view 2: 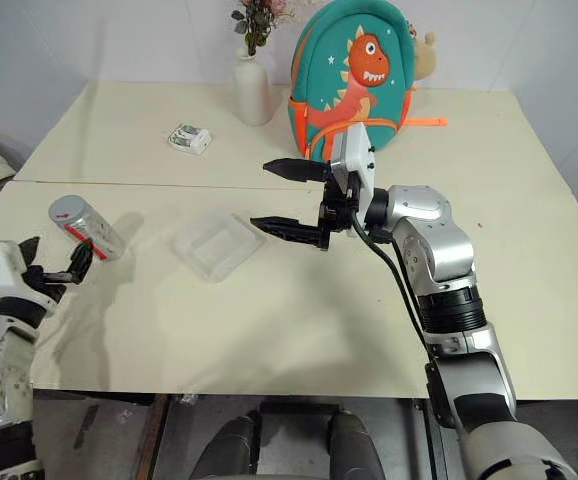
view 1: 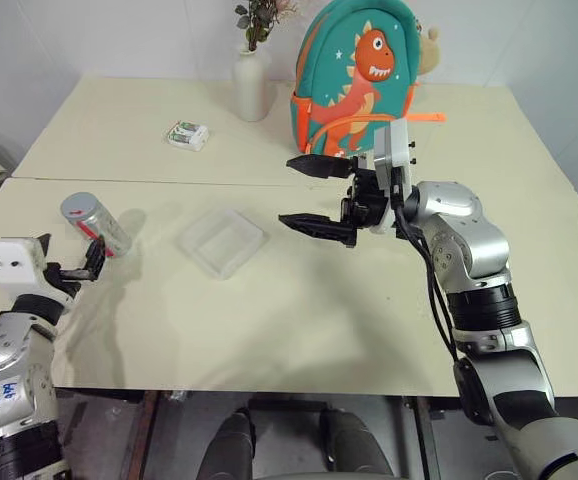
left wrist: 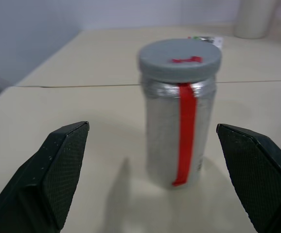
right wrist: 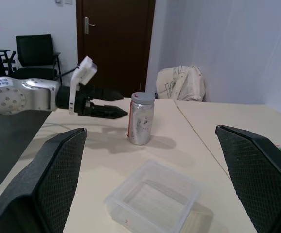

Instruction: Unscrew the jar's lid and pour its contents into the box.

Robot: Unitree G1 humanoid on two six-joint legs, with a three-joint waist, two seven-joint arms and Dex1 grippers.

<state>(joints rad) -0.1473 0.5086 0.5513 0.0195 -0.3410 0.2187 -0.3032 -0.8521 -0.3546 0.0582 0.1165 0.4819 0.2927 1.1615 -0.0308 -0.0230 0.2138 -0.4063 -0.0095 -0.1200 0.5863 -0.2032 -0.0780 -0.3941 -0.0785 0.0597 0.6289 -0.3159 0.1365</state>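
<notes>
My left gripper's fingers would miss the jar's body if they closed now, because the table shows between them and the jar's body. I need to first move toward the jar.
The jar (view 1: 96, 222) stands upright at the table's left end, silver with a red strip down its side. The grey lid (left wrist: 180, 58) with a red mark sits on top of it. I cannot make out its contents through the wall. My left gripper (view 1: 73, 260) is open and level, its fingertips just short of the jar, which stands in line with the gap between them (left wrist: 152, 133). The box (view 1: 222, 242), a shallow clear tray, lies near the table's middle. My right gripper (view 1: 304, 196) hangs open above the table just right of the box, pointing left toward the jar (right wrist: 141, 119).
A white vase (view 1: 252, 85) with flowers, a teal dinosaur backpack (view 1: 354, 80) and a white-and-green packet (view 1: 188, 134) sit on the far table. A seam (view 1: 229, 183) joins the two tables. The table's left edge is close to the jar.
</notes>
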